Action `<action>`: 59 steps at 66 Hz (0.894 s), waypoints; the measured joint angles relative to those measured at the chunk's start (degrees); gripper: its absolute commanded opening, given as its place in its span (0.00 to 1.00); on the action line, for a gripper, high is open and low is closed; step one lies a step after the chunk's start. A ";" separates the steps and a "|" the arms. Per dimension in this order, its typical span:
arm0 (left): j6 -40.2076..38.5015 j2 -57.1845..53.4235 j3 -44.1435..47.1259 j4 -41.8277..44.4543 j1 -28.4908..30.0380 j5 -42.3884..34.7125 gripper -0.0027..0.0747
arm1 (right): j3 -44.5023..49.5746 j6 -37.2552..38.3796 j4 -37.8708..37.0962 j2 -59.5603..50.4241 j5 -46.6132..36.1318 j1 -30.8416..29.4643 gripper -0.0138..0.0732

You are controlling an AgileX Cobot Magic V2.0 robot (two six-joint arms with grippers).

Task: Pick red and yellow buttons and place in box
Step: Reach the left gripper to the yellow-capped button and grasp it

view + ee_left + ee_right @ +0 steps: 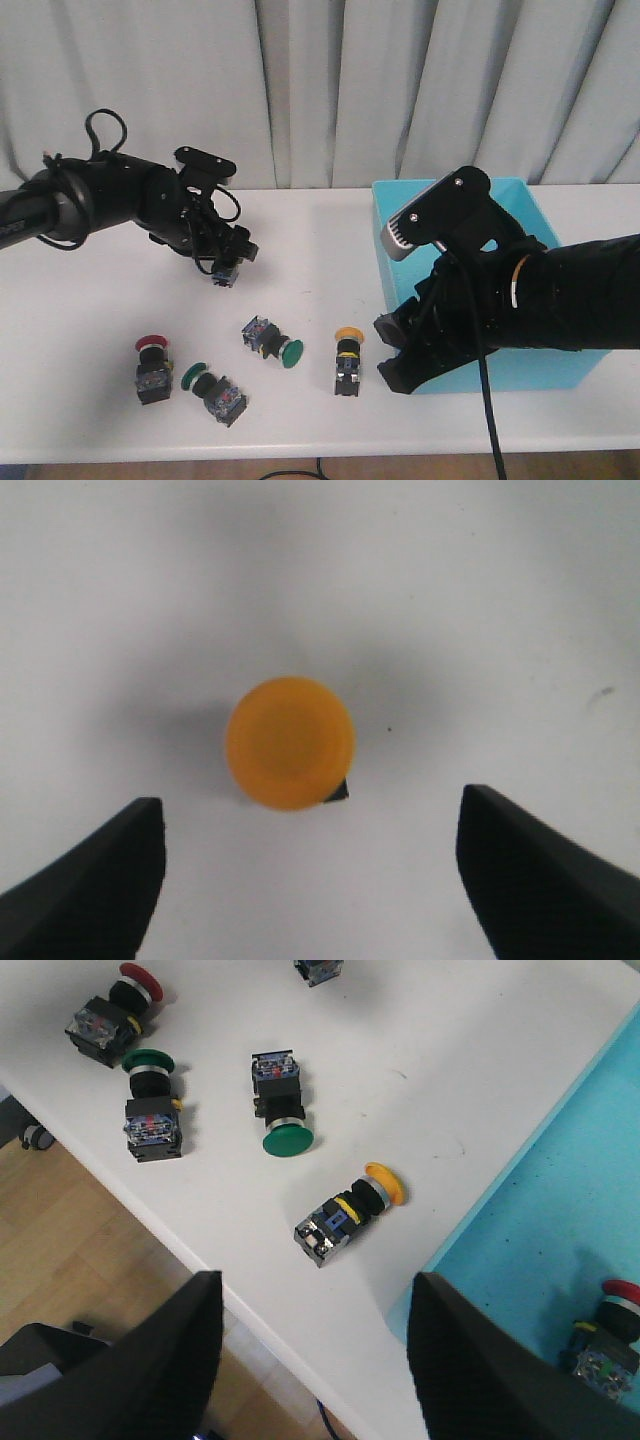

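The yellow cap [290, 742] is ahead of both fingers, so it isn't time to close yet. My left gripper should first lower about 4 cm and move about 3 cm toward the cap, and then close on it.
My left gripper [226, 258] is open and hangs just over a yellow button [228, 276] at the back left. In the left wrist view the button's round yellow cap [290, 742] faces up, between and just ahead of the open fingers [100, 880], untouched. A second yellow button [348, 360] lies near the front centre and also shows in the right wrist view [352, 1213]. A red button [150, 366] lies at the front left. Another red button [608, 1338] lies inside the turquoise box [520, 190]. My right gripper [396, 352] is open and empty at the box's front left corner.
Two green-capped buttons [272, 340] [214, 388] lie between the red button and the yellow one. The table's front edge [250, 1310] runs right under my right gripper, with wooden floor beyond. A grey curtain hangs behind the table.
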 measured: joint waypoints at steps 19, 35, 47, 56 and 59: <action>-1.31 10.49 -10.43 0.28 0.00 2.19 0.67 | 0.00 0.00 0.00 0.00 -0.33 0.00 0.64; -1.80 12.18 -12.60 0.28 0.00 4.38 0.41 | 0.00 0.00 0.00 0.00 -0.33 0.00 0.64; -1.86 11.64 -12.72 0.28 0.00 5.19 0.26 | 0.00 0.00 0.00 0.26 -0.36 0.00 0.64; -1.87 10.03 -12.72 0.28 0.00 6.93 0.22 | 0.00 -0.65 -0.11 0.87 -0.36 0.00 0.64; -1.92 9.27 -12.72 0.28 0.00 7.61 0.22 | 0.00 -1.04 -0.17 1.18 -0.36 0.00 0.64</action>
